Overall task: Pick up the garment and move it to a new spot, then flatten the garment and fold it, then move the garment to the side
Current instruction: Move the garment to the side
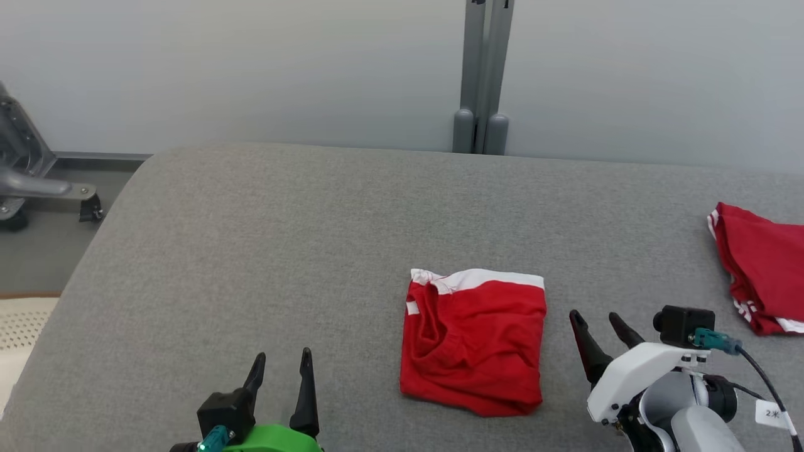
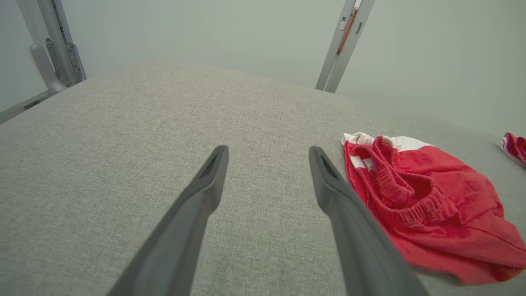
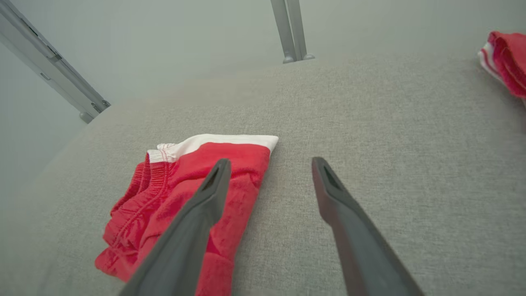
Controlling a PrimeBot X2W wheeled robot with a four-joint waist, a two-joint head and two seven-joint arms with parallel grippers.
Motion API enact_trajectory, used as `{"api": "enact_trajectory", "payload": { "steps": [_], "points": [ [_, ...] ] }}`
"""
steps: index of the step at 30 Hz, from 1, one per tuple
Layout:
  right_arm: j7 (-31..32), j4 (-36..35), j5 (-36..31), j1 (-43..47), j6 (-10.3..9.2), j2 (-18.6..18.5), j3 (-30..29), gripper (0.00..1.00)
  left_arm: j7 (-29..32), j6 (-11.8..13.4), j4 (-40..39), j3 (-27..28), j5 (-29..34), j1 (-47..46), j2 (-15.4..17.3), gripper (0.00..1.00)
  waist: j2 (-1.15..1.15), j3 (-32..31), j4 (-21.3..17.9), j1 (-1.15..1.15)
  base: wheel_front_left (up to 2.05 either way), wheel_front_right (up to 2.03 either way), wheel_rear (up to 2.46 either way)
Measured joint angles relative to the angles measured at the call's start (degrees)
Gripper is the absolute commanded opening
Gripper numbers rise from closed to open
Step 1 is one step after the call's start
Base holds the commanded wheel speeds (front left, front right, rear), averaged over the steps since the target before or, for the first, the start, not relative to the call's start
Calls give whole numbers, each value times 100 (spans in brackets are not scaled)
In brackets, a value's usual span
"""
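Note:
The robot's right gripper should move the garment to the side, so next it should take hold of the folded garment's plain folded edge opposite the waistband.
A red garment (image 1: 475, 342) with a white band along its far edge lies folded into a rough square on the grey padded table (image 1: 282, 251), a little right of centre. My left gripper (image 1: 282, 365) stands open near the table's front edge, well to the garment's left, with nothing between its fingers. In the left wrist view the garment (image 2: 427, 205) lies just right of the open left gripper (image 2: 268, 153). My right gripper (image 1: 597, 320) is open and empty just right of the garment. The right wrist view has the garment (image 3: 193, 193) partly under the left finger of my right gripper (image 3: 269, 163).
A second red garment with white stripes (image 1: 763, 270) lies at the table's far right edge. A grey post (image 1: 482, 81) stands behind the table against the pale wall. A grey metal stand base (image 1: 38, 182) sits on the floor at the left.

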Motion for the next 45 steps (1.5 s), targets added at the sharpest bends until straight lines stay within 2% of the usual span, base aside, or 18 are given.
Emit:
{"api": "enact_trajectory", "payload": {
  "steps": [5,10,17,18,19,20,21,22,30,33,39,45],
  "points": [
    [547,698,101,-344,0,2,-214,100,-2,-5,59,5,0,-23,-45,100,0,76,346,0,0,0,0],
    [731,1371,160,-577,0,-1,-443,100,-1,-23,82,75,18,-41,-69,100,0,140,743,0,0,0,0],
    [935,1954,457,-801,0,-1,-341,100,-1,-33,82,175,82,-37,-79,100,0,209,1182,0,0,0,0],
    [938,2008,461,-836,0,0,-290,85,-1,-33,77,190,87,-35,-81,100,0,228,1220,0,0,0,0],
    [943,2042,467,-879,0,0,-261,47,-1,-34,66,203,90,-32,-83,100,0,251,1236,0,0,0,0],
    [939,2069,469,-917,0,0,-227,36,-1,-41,59,212,97,-32,-86,100,0,269,1241,0,0,0,0],
    [922,2102,469,-952,0,-4,-187,9,-1,-49,53,220,107,-33,-91,100,0,289,1232,0,0,0,0],
    [898,2134,468,-982,0,-12,-142,0,-1,-52,46,227,112,-33,-97,100,0,304,1209,0,0,0,0],
    [688,2096,402,-1354,3,-255,221,0,-1,-94,-30,291,174,-151,-137,100,0,504,777,0,0,0,0],
    [666,1959,390,-1462,4,-492,357,0,-1,-118,-54,308,213,-236,-147,100,0,612,521,0,0,0,0],
    [664,1613,378,-1589,4,-1091,466,0,-1,-148,-124,303,339,-499,-162,100,0,847,-137,0,0,0,0],
    [650,1394,360,-1669,4,-1340,416,0,-1,-203,-112,236,438,-766,-174,100,0,1066,-844,0,0,0,0]
  ]
}}
